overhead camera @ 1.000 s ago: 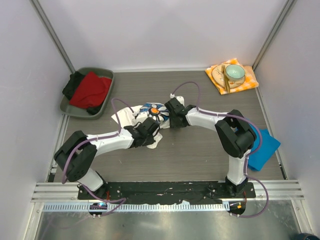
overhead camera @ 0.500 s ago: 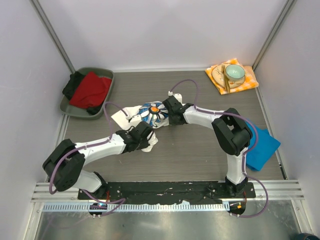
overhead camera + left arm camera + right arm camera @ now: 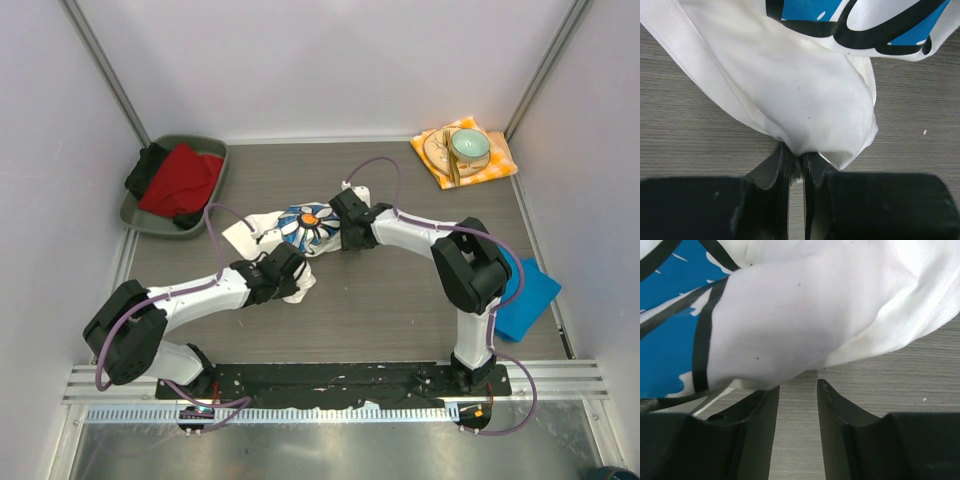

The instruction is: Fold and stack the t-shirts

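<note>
My right gripper pinches the white t-shirt's near edge (image 3: 333,247) (image 3: 801,372) beside the daisy print next, apart from my left gripper, to spread the t-shirt out for folding.
The white t-shirt (image 3: 300,225) with the blue daisy print lies bunched at the table's middle. My left gripper (image 3: 297,284) is shut on its near white edge; the left wrist view shows the fingers (image 3: 812,167) pinching a fold of the shirt (image 3: 805,90) just above the table. My right gripper (image 3: 336,232) sits at the shirt's right side. In the right wrist view it (image 3: 797,386) is open with bare table between the fingers, and the shirt (image 3: 790,315) drapes over the left fingertip. The plain blue t-shirt (image 3: 525,292) lies flat at the right edge, partly under my right arm.
A grey tray (image 3: 222,160) with red and black cloths stands at the back left. An orange checked napkin (image 3: 495,165) with a plate and a green cup lies at the back right. Walls close in the left, right and back.
My left gripper has pulled the shirt's near edge left and toward the front, mostly before half a second ago. The right gripper has shifted slightly left, then back right.
</note>
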`<state>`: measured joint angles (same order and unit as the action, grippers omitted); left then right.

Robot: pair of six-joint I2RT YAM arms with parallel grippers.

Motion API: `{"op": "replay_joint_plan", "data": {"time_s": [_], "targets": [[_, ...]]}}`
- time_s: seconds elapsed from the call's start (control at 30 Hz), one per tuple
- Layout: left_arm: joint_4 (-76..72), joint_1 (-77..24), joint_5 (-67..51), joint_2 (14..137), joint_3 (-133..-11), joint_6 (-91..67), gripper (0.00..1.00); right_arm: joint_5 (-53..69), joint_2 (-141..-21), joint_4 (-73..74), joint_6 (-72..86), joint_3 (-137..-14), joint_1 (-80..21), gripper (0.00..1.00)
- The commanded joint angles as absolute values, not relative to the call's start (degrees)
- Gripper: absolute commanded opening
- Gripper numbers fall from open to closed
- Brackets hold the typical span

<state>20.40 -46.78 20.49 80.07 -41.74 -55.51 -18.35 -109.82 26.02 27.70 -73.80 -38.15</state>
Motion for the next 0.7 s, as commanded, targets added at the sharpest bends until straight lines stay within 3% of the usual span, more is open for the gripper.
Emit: {"op": "replay_joint_plan", "data": {"time_s": [0.0, 0.2, 0.67], "targets": [[19.9, -46.8, 21.6, 79.7, -41.4, -56.0, 0.0, -20.5, -107.2, 27.2, 27.7, -77.6, -38.1, 0.44], [19.6, -46.8, 21.4, 80.0, -41.5, -55.9, 0.0, -22.3, -109.9, 27.5, 26.9, -81.2, -38.0, 0.54], [20.2, -46.8, 22.2, 79.6, -40.4, -55.4, 0.0, -20.6, -117.2, 25.8, 27.5, -84.9, -36.7, 0.54]]}}
